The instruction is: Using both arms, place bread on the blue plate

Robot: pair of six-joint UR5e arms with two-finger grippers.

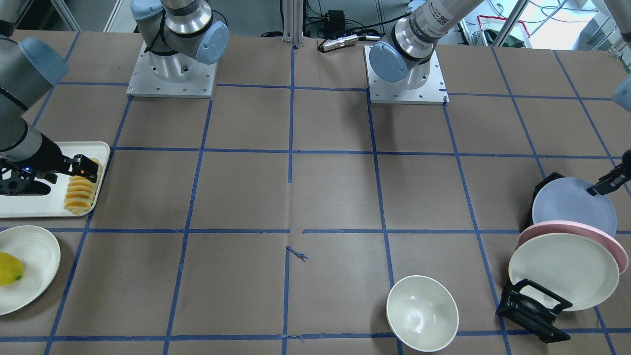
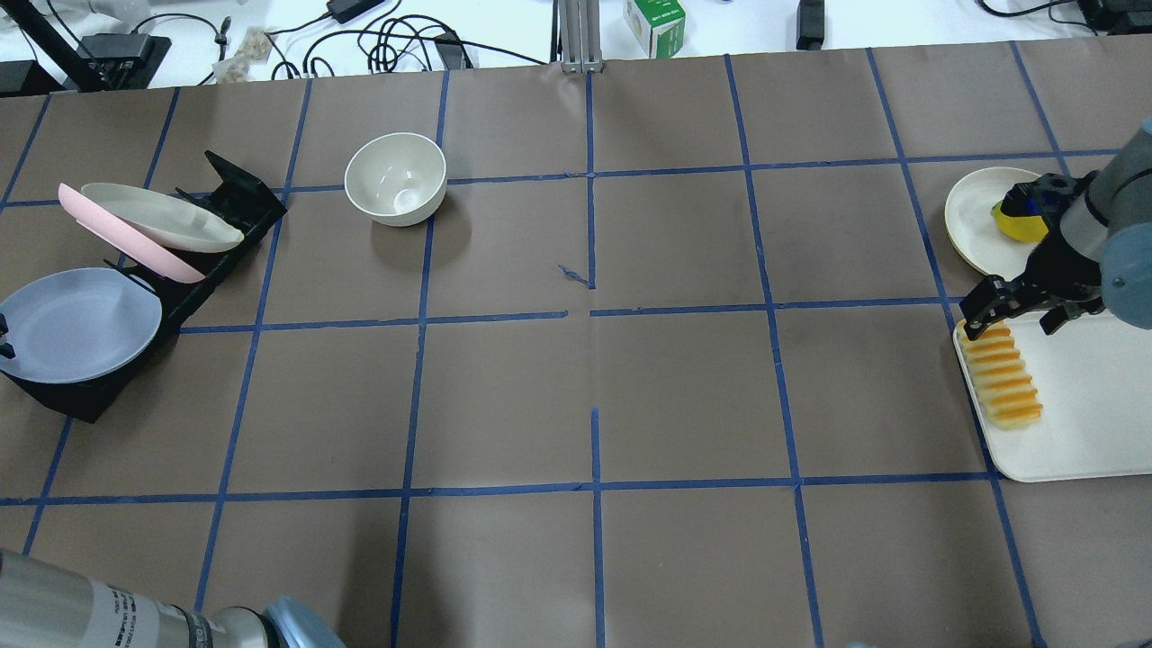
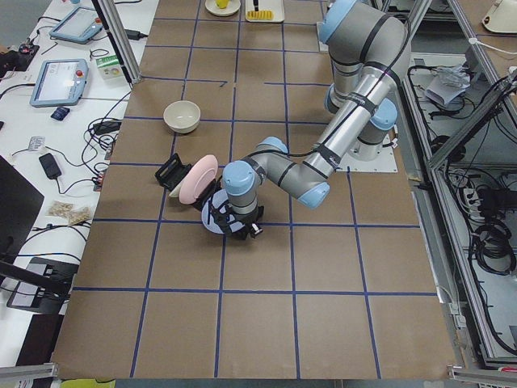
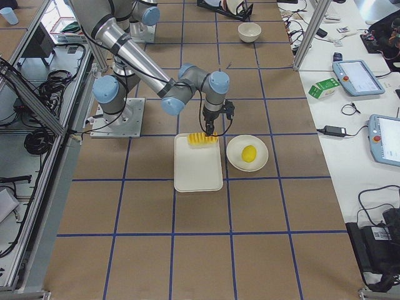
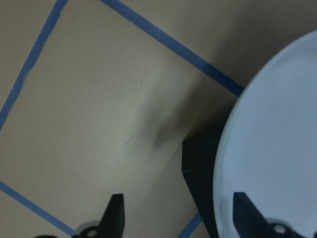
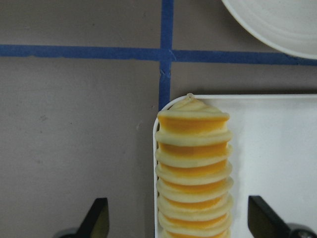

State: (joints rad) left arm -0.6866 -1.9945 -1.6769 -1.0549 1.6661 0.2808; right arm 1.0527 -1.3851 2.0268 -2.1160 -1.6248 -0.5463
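My left gripper will grab the blue plate by its thin rim next, because the plate's round side is wider than the open fingers.
The bread (image 1: 80, 193) lies along the edge of a white tray (image 1: 29, 209); it also shows in the overhead view (image 2: 1001, 376) and the right wrist view (image 6: 194, 163). My right gripper (image 1: 86, 166) is open and straddles one end of the loaf, with a finger (image 6: 99, 220) on each side. The blue plate (image 1: 572, 207) leans in a black rack (image 2: 216, 261). My left gripper (image 1: 604, 186) is open at the plate's rim. In the left wrist view one finger (image 5: 245, 215) is over the plate (image 5: 277, 139) and the other is outside it.
A pink plate (image 1: 618, 249) and a cream plate (image 1: 562, 276) lean in the same rack. A white bowl (image 1: 421, 313) stands near the table's operator edge. A yellow fruit (image 1: 10, 268) lies on a cream plate (image 1: 37, 266) beside the tray.
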